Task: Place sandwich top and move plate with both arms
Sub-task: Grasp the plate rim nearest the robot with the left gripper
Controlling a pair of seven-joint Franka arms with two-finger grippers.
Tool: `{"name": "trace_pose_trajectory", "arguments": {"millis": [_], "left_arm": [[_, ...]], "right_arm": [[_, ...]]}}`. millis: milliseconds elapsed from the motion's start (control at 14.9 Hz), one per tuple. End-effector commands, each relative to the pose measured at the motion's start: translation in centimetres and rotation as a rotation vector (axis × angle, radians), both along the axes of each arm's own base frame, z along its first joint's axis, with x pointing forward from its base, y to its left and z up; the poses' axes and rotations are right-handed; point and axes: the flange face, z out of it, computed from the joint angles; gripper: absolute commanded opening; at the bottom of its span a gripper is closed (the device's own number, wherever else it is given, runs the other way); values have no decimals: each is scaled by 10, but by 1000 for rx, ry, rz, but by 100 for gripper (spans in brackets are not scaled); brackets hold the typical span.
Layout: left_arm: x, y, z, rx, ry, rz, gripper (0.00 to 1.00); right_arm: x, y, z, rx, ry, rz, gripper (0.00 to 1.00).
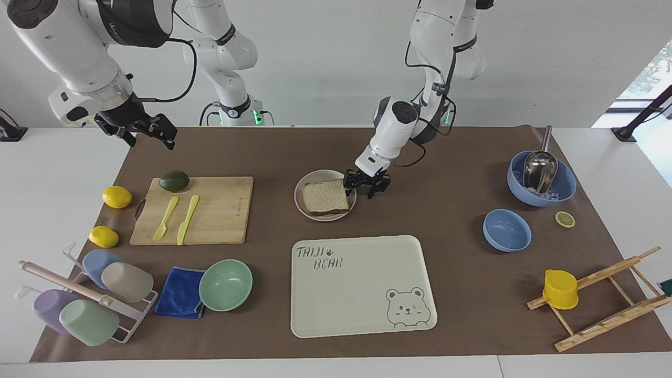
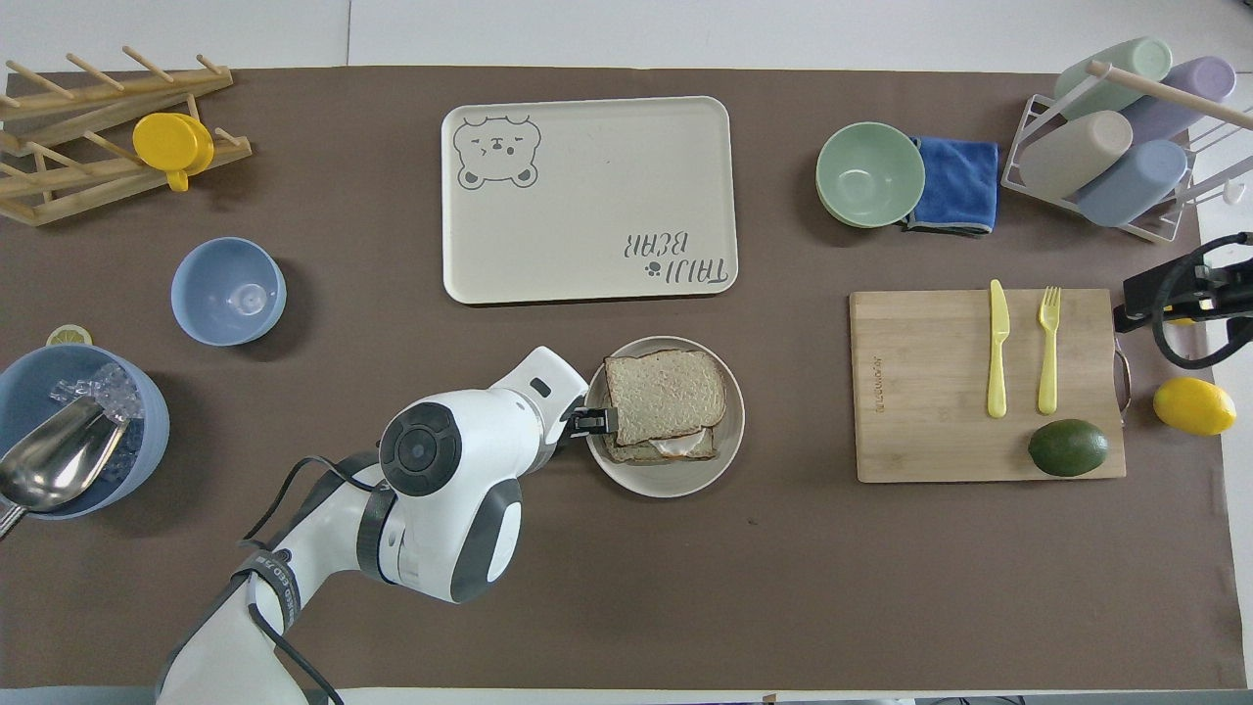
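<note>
The small round plate (image 2: 726, 452) needs to be held by its rim next. My left gripper needs to grab it there to move the sandwich onto the bear tray (image 2: 587, 206).
The sandwich top (image 1: 325, 196) lies on the egg-bearing slice (image 2: 670, 448) on the small round plate (image 1: 300, 201), which sits mid-table, nearer to the robots than the bear tray. In the overhead view the sandwich top (image 2: 666, 396) is shifted a little off the lower slice, on the plate (image 2: 726, 452). My left gripper (image 1: 366, 184) is low at the plate's rim on the left arm's side, open, with a fingertip over the rim (image 2: 594, 421). My right gripper (image 1: 137, 129) is open and empty, raised over the mat's edge at the right arm's end (image 2: 1170, 294).
The bear tray (image 1: 362, 286) lies just farther from the robots than the plate. A cutting board (image 1: 194, 210) with avocado, fork and knife lies toward the right arm's end, with a mint bowl (image 1: 226, 284) and blue cloth. Two blue bowls (image 1: 506, 230) stand toward the left arm's end.
</note>
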Motion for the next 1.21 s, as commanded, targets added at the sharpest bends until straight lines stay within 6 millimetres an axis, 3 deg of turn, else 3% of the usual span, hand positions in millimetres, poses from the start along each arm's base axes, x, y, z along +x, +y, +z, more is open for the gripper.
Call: {"name": "trace_pose_trajectory", "arguments": {"millis": [0, 403, 604, 806, 1142], "left_arm": [[5, -9, 0, -10, 10, 12, 69], [5, -10, 0, -20, 17, 25, 22], [6, -10, 0, -19, 20, 24, 7], [6, -8, 0, -18, 25, 25, 0], [8, -5, 0, -15, 41, 32, 0]], "right_arm": [[-4, -13, 3, 30, -22, 26, 100], [0, -8, 9, 21, -68, 29, 100], [-1, -12, 8, 16, -65, -1, 100], [-2, -10, 6, 10, -58, 3, 100], [-4, -11, 7, 11, -57, -5, 100]]}}
